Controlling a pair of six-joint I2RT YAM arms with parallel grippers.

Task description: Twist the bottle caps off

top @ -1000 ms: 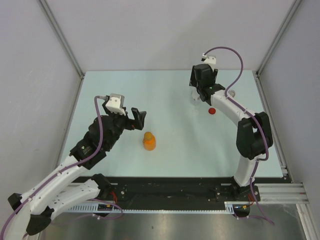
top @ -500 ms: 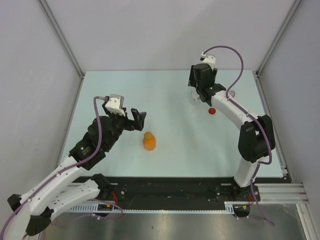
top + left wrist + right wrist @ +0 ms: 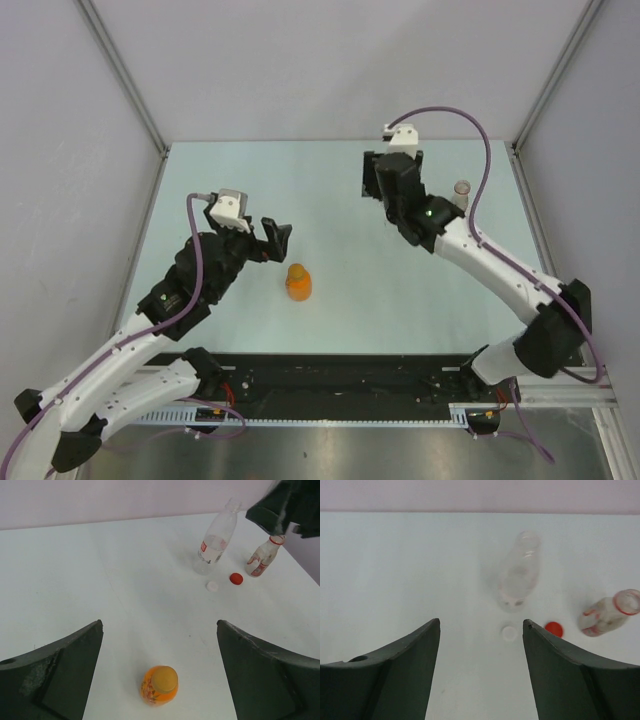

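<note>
Next, my right gripper grabs the squat orange bottle by its orange cap [image 3: 164, 679] to unscrew the cap, leaving the bottle's body free for my left gripper.
The squat orange bottle [image 3: 159, 686] stands upright with its orange cap [image 3: 164, 679] on, just ahead of my open left gripper [image 3: 160, 622] and between its fingers' line. From above, the orange bottle [image 3: 298, 282] sits right of the left gripper [image 3: 275, 238]. At the far right stand an uncapped clear bottle [image 3: 519, 575] and a small uncapped bottle with a red neck ring [image 3: 610, 612]. A white cap [image 3: 509, 632] and a red cap [image 3: 553, 628] lie loose on the table beside them. My right gripper [image 3: 481, 622] hovers open and empty short of the white cap.
The pale table [image 3: 330, 180] is bounded by grey walls at the back and both sides, with metal posts at the corners. The right arm [image 3: 480, 255] stretches across the right side and hides the clear bottle and loose caps from the top camera.
The right gripper has drawn back from the clear bottle toward the table's middle, its elbow swinging out right. The left arm and orange bottle have not moved.
</note>
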